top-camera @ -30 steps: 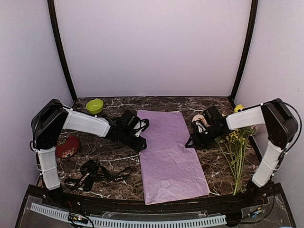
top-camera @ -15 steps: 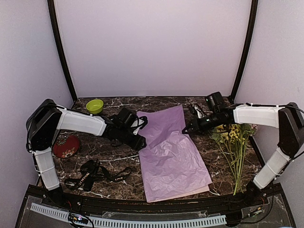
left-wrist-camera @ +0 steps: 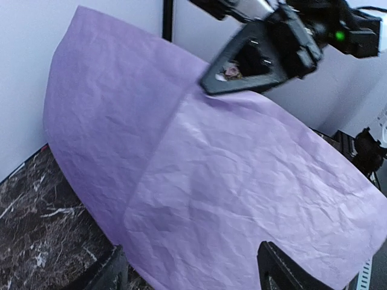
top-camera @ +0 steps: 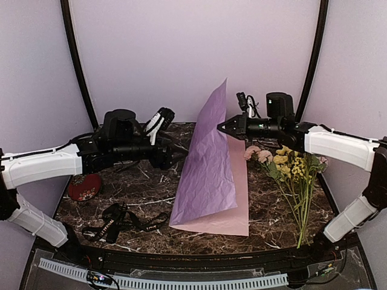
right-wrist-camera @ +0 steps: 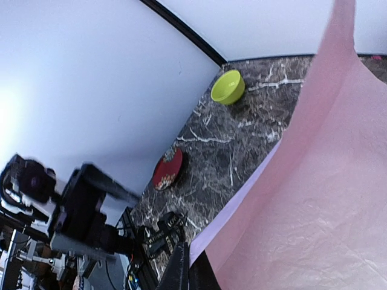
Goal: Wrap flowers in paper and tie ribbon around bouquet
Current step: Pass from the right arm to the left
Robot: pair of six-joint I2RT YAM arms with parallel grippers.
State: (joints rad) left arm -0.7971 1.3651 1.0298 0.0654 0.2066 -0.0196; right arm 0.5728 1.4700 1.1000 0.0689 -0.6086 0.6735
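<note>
My left gripper will next take hold of the lilac paper by its crumpled edge (top-camera: 185,168), so that the middle of the sheet stays free to take the flowers (top-camera: 290,175).
My right gripper (top-camera: 221,127) is shut on the edge of the lilac paper (top-camera: 208,175) and holds it high, so the sheet stands up from the table with its lower part folded flat. In the right wrist view the shut fingertips (right-wrist-camera: 188,273) pinch the paper (right-wrist-camera: 314,199), which shows its pinkish side. My left gripper (top-camera: 169,139) hovers open to the left of the raised sheet, apart from it. Its view is filled by the paper (left-wrist-camera: 211,181) with the right gripper (left-wrist-camera: 208,87) at the top. The flowers (top-camera: 290,175) lie at the right. The black ribbon (top-camera: 124,220) lies front left.
A red dish (top-camera: 83,186) sits at the left table edge under my left arm. The green bowl (right-wrist-camera: 228,86) stands at the back left, seen only from the right wrist. Black frame posts (top-camera: 77,66) and pale walls close in the table.
The right gripper shut on the paper's far right edge and raised it from flat to standing. The left arm lifted off the sheet's left edge, opened and swung up.
</note>
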